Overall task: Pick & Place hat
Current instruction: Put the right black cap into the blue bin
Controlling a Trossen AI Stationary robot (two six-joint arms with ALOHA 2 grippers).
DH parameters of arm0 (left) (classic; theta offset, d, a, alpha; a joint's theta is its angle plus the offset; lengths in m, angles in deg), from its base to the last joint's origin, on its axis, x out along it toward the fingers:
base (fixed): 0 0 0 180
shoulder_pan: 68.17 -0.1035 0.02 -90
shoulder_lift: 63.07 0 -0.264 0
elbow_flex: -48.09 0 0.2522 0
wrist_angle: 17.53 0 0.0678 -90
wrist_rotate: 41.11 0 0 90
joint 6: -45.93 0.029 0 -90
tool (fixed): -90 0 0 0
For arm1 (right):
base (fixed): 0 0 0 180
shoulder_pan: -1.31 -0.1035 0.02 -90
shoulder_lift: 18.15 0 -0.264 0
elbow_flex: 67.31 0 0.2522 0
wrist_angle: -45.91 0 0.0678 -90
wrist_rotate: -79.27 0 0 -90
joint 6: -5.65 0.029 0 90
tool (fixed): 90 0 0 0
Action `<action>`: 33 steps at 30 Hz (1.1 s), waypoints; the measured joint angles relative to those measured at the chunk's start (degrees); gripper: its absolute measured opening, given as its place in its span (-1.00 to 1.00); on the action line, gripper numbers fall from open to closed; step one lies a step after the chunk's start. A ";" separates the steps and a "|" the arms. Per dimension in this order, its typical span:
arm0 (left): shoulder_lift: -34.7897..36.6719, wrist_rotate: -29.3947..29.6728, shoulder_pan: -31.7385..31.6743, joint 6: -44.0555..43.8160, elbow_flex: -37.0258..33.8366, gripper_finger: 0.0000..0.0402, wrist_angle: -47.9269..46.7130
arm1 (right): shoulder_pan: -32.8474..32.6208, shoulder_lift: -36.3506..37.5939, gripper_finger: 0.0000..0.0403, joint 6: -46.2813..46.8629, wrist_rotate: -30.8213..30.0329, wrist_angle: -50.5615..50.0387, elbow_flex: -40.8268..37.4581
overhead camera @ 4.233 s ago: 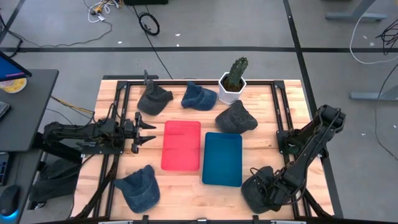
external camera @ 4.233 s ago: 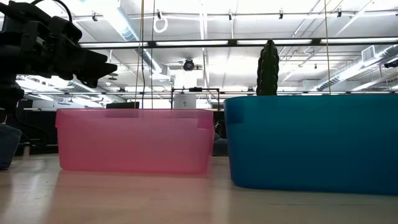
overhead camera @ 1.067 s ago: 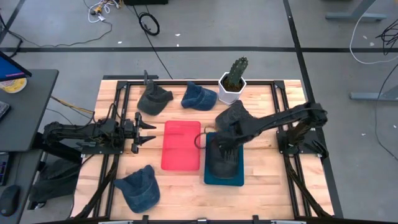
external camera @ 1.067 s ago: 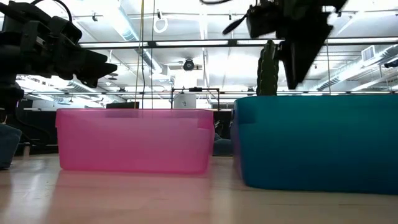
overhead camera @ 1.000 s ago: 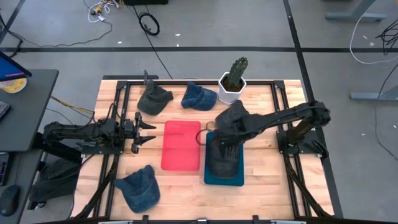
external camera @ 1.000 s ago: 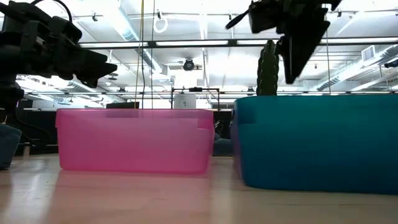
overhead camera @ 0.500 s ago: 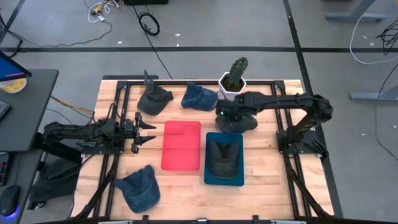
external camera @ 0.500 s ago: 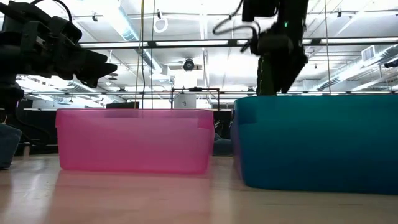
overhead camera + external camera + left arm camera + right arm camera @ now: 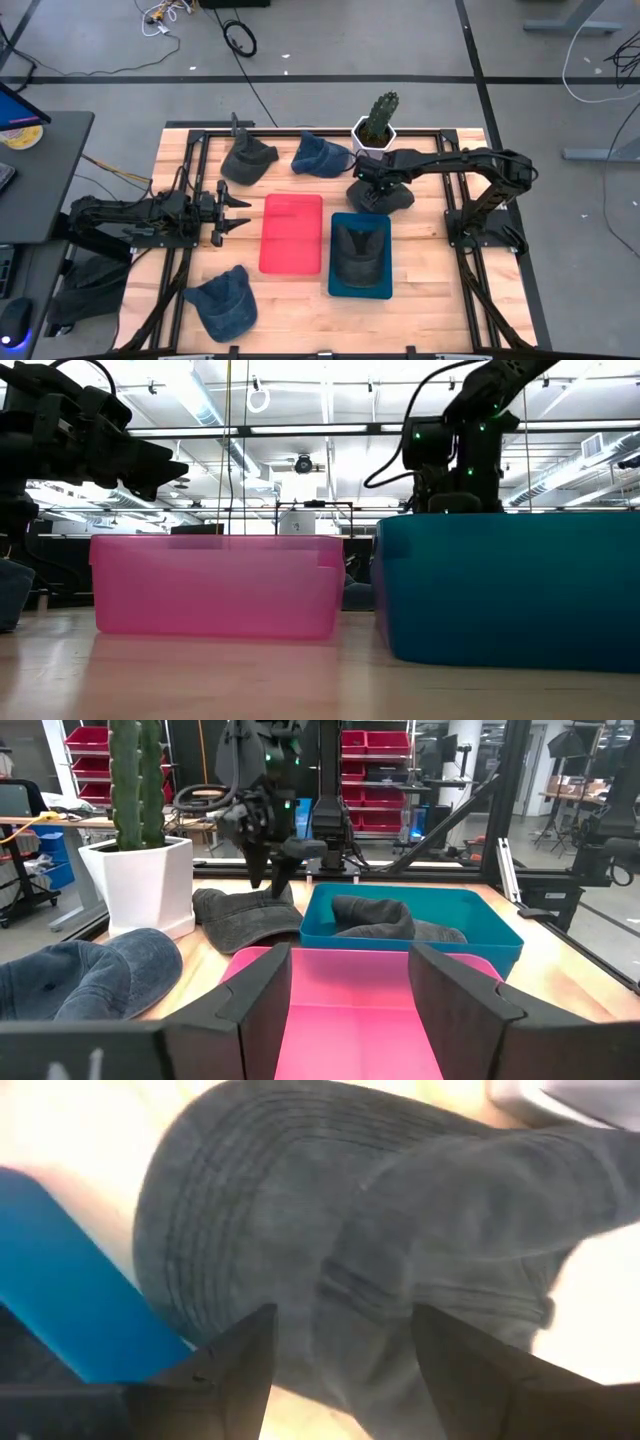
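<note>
Next, the right gripper grabs the dark grey hat by the cloth of its top beside its brim (image 9: 355,1305) to lay it in the blue bin (image 9: 70,1270).
A dark grey hat (image 9: 388,195) lies on the table beside the cactus pot (image 9: 372,143), next to the blue bin's far end. My right gripper (image 9: 368,183) stands open over it, pointing down; in the right wrist view (image 9: 340,1365) the hat's crown (image 9: 330,1230) fills the space between the fingers. A second dark hat (image 9: 359,253) lies in the blue bin (image 9: 336,285). My left gripper (image 9: 240,212) waits open at the left of the pink bin (image 9: 292,232). My right gripper comes at the grey hat's crown (image 9: 262,900) from above with open fingers. I cannot tell whether the fingertips touch the cloth.
A grey hat (image 9: 248,158) and a blue hat (image 9: 320,153) lie at the far edge. Near the front left lies one more blue hat (image 9: 222,303). The cactus (image 9: 380,112) stands close behind my right gripper. A black frame (image 9: 200,140) rings the tabletop.
My right gripper has moved away from over the blue bin, leaving the dark hat lying in it. It has moved toward the table's far edge and come down over the grey hat beside the cactus pot.
</note>
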 joint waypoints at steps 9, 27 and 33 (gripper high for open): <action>0.00 0.00 -0.01 0.00 -0.01 0.03 -0.01 | 0.52 0.00 0.06 -1.05 -0.22 4.56 -2.14; 0.00 0.00 0.00 0.00 0.00 0.03 0.00 | 0.75 1.35 -0.97 -6.16 -2.33 0.42 -2.14; 0.01 0.00 -0.01 0.00 0.00 0.03 -0.01 | 0.65 9.85 -0.98 -5.92 -6.83 -3.85 -2.14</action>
